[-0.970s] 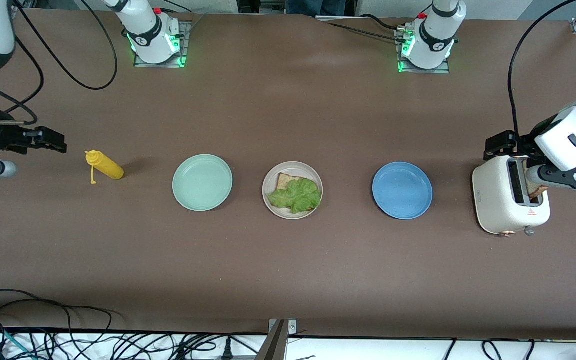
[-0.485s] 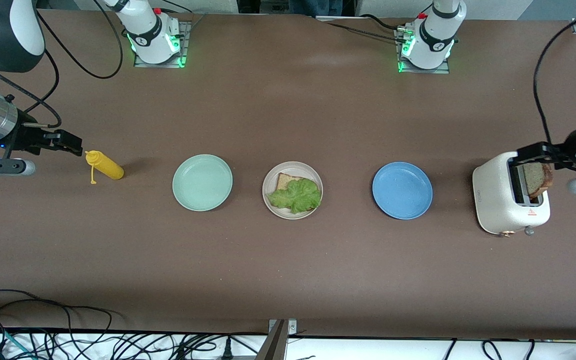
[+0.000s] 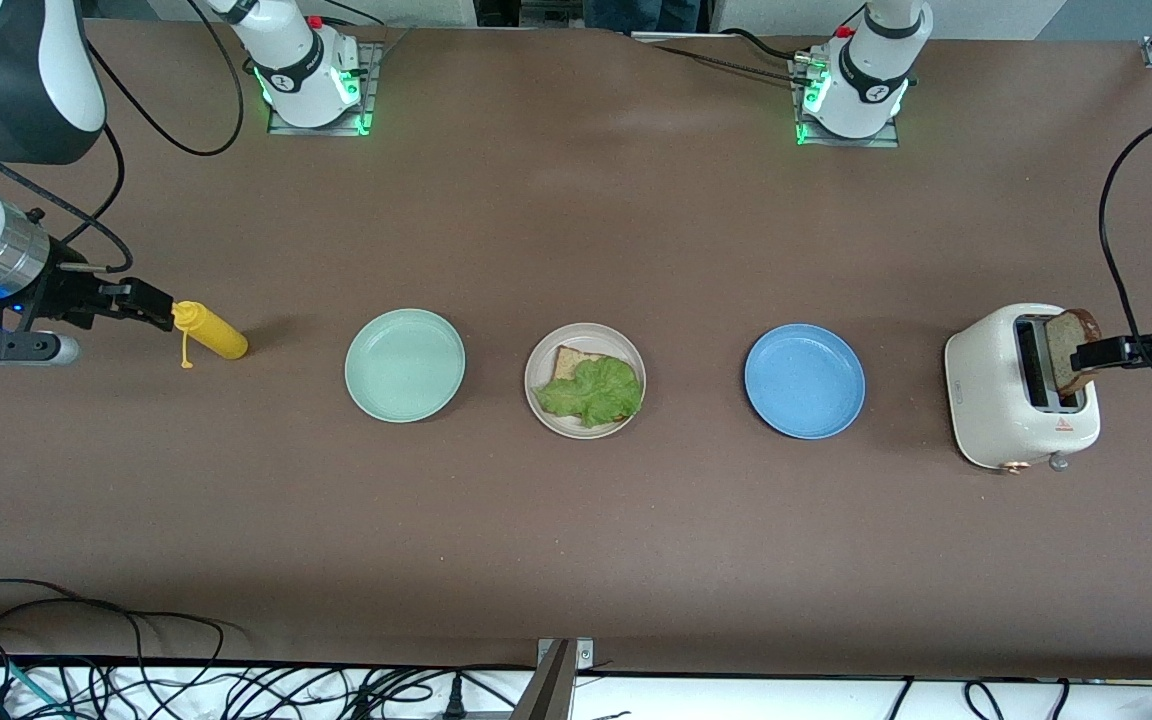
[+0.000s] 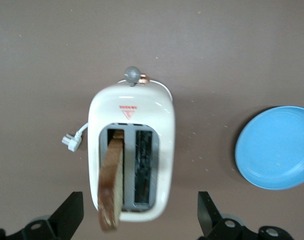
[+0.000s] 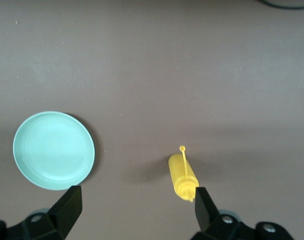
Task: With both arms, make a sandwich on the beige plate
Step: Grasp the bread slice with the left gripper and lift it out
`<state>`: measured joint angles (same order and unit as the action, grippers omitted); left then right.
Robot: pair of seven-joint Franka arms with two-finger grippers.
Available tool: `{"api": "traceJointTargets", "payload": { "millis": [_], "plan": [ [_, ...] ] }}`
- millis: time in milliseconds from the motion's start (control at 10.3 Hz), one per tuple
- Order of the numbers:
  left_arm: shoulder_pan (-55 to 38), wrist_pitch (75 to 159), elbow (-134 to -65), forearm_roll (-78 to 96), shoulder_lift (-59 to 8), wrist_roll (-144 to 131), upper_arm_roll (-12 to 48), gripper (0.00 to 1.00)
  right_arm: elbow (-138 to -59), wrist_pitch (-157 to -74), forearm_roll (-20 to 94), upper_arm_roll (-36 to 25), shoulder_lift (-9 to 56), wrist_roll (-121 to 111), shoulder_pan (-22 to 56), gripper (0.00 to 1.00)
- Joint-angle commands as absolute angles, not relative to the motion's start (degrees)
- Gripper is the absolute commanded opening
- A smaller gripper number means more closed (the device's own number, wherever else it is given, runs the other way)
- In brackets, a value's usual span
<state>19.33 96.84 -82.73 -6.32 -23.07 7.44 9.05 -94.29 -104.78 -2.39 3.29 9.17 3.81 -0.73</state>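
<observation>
I should next grab the bread slice's raised crust edge with my left gripper, to top the lettuce on the beige plate.
The beige plate sits mid-table and holds a tan bread slice with a ruffled green lettuce leaf on top. A second slice stands tilted up out of one slot of the white toaster at the left arm's end of the table. My left gripper hangs open beside that slice, at the toaster's edge, holding nothing. My right gripper is open, one finger close to the tip of a yellow squeeze bottle.
A mint-green plate lies between the bottle and the beige plate. A blue plate lies between the beige plate and the toaster. The toaster's white plug rests on the table. Cables hang along the table's near edge.
My left gripper has drawn back from over the toaster toward the table's end, leaving the slice standing in the slot. My right gripper has moved in to the yellow bottle's tip.
</observation>
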Motion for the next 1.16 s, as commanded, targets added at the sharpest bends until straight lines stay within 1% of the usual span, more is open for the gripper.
{"api": "traceJointTargets", "payload": {
  "millis": [0,97,194,291,388,485,582,776,873,970,1067],
  "plan": [
    [22.76,99.49,-88.40,-7.91,-21.45,10.90,9.93,1.00,-96.68,-108.53,-1.14,4.31,4.33,4.66,-3.42,1.00],
    [23.37,100.62,-90.85,-7.91,-20.75,10.90,9.93,1.00,-96.51,-108.37,-1.14,4.31,2.65,3.44,-3.43,1.00],
    [24.07,104.46,-94.36,-8.00,-19.87,10.90,9.93,1.00,-96.42,-108.37,-1.23,4.31,0.98,3.51,-3.25,1.00],
    [24.52,107.98,-98.05,-8.78,-18.56,10.90,9.93,0.96,-95.98,-107.41,-1.58,4.22,0.79,3.43,-2.64,1.00],
    [24.52,108.71,-101.04,-10.27,-17.07,10.81,9.93,0.58,-95.54,-105.84,-1.23,3.52,0.79,3.34,-2.55,1.00],
    [24.43,108.63,-101.68,-10.46,-16.35,10.29,10.11,0.24,-94.84,-104.60,-1.32,2.99,0.79,3.25,-2.46,1.00],
    [24.43,108.28,-101.69,-10.46,-16.09,10.02,10.19,0.00,-94.83,-104.50,-0.62,0.81,0.79,3.34,-2.46,1.00],
    [24.52,106.79,-101.69,-10.37,-16.00,10.11,10.28,0.00,-94.83,-104.24,1.58,-0.52,0.79,3.51,-0.98,1.00],
    [24.52,106.70,-101.60,-10.37,-16.08,10.19,10.20,0.00,-94.14,-103.98,1.58,-3.31,1.84,3.52,2.69,1.00],
    [24.52,106.61,-101.43,-10.46,-16.00,10.20,10.20,0.00,-92.91,-103.97,1.84,-4.99,3.15,3.52,4.03,1.00],
    [24.52,106.61,-101.08,-10.37,-16.08,10.20,10.20,0.00,-92.81,-104.06,1.85,-4.84,3.34,3.60,4.39,1.00]
  ]
}}
